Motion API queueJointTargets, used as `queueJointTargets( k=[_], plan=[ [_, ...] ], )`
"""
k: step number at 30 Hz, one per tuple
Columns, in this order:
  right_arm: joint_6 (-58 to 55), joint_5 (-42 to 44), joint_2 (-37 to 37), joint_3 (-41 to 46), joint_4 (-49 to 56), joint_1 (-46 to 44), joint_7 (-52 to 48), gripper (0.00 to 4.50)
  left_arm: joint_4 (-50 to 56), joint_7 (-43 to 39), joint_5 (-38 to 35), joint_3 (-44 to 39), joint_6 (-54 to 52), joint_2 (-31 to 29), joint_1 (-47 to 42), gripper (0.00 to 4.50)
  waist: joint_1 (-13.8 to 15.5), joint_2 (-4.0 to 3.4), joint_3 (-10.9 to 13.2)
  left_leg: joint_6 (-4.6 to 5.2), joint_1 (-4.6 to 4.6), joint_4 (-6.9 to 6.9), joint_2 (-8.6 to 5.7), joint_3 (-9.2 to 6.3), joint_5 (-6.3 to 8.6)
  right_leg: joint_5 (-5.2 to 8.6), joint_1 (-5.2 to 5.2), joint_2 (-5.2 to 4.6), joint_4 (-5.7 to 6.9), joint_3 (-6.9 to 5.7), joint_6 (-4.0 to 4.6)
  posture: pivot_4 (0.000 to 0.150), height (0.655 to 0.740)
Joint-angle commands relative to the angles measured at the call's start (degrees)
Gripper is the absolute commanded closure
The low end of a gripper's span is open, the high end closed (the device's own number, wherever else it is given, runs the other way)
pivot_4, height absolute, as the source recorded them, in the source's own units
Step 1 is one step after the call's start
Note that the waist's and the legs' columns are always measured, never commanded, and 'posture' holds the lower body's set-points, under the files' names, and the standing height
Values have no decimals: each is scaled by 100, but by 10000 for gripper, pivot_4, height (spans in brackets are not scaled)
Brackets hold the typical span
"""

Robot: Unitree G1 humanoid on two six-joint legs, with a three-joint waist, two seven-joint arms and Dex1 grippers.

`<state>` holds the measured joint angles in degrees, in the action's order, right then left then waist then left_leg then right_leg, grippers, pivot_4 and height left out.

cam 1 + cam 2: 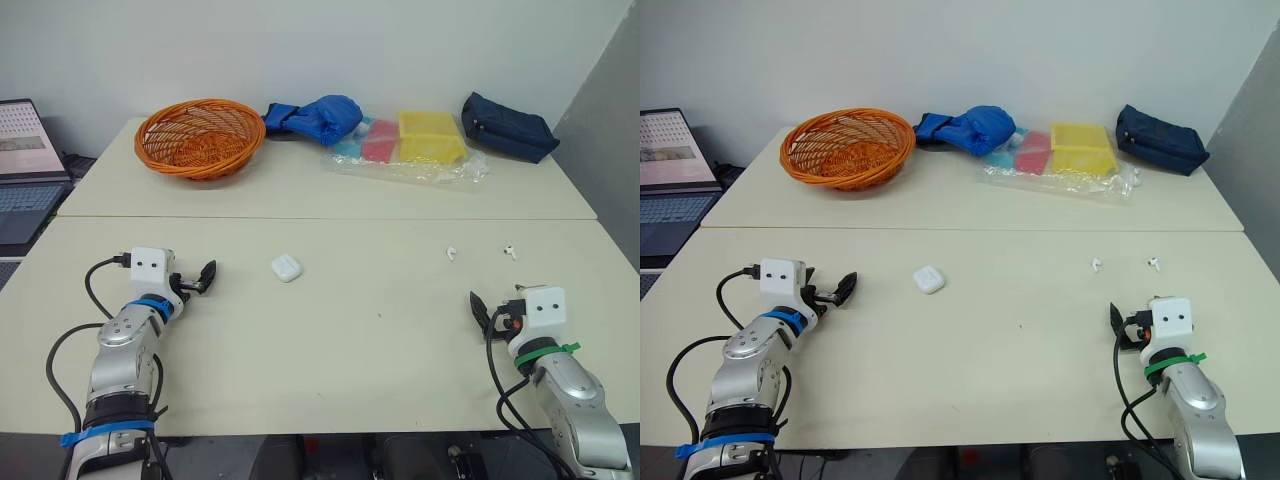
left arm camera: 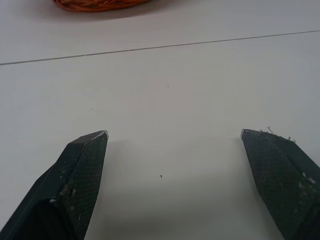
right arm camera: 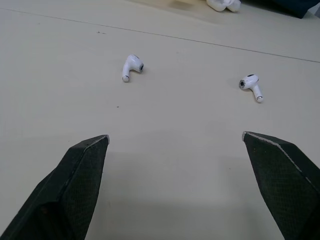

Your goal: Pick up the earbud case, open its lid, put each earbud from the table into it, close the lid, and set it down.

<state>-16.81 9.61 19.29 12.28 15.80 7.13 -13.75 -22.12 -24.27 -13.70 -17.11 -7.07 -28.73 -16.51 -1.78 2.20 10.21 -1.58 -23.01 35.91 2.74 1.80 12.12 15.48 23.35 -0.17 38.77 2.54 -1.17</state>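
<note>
Next, my left gripper takes hold of the white earbud case by its lower body (image 1: 291, 273), which leaves its lid free to open.
The white earbud case (image 1: 286, 267) lies shut on the near table, left of centre. Two white earbuds rest apart on the right side: one (image 1: 451, 254) nearer the middle, the other (image 1: 511, 251) further right; the right wrist view shows both, left one (image 3: 131, 66) and right one (image 3: 251, 85), ahead of the fingers. My left gripper (image 1: 205, 276) hovers low over the table, left of the case, open with nothing between its fingers (image 2: 85, 165). Near the front right edge my right gripper (image 1: 480, 310) is open too, short of the earbuds.
On the far table stand an orange wicker basket (image 1: 200, 135), a blue bundle (image 1: 318, 118), a clear plastic bag with red and yellow boxes (image 1: 415, 140) and a navy pouch (image 1: 508, 125). A laptop (image 1: 20, 170) sits off the left edge. A seam (image 1: 330, 218) joins the two tables.
</note>
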Motion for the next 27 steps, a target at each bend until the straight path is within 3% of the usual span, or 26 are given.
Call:
queueJointTargets(
  k=[1,23,27],
  plan=[
    [68,13,59,125,166,-57,-12,0,71,43,1,-98,197,-74,-81,367,0,0,0,0,0,0,0,0,0,0,0,0,0,0,0,1500,7400],
    [120,-10,160,65,252,-39,-142,0,71,-130,-142,-147,218,-215,-212,367,1,0,0,0,0,0,0,-1,0,0,0,1,1,-1,0,1500,7400],
    [75,109,222,-78,442,-104,-372,0,482,-782,-578,-148,-47,-366,-211,367,-2,0,0,0,0,1,0,1,0,0,0,1,1,0,0,1500,7400]
  ],
)
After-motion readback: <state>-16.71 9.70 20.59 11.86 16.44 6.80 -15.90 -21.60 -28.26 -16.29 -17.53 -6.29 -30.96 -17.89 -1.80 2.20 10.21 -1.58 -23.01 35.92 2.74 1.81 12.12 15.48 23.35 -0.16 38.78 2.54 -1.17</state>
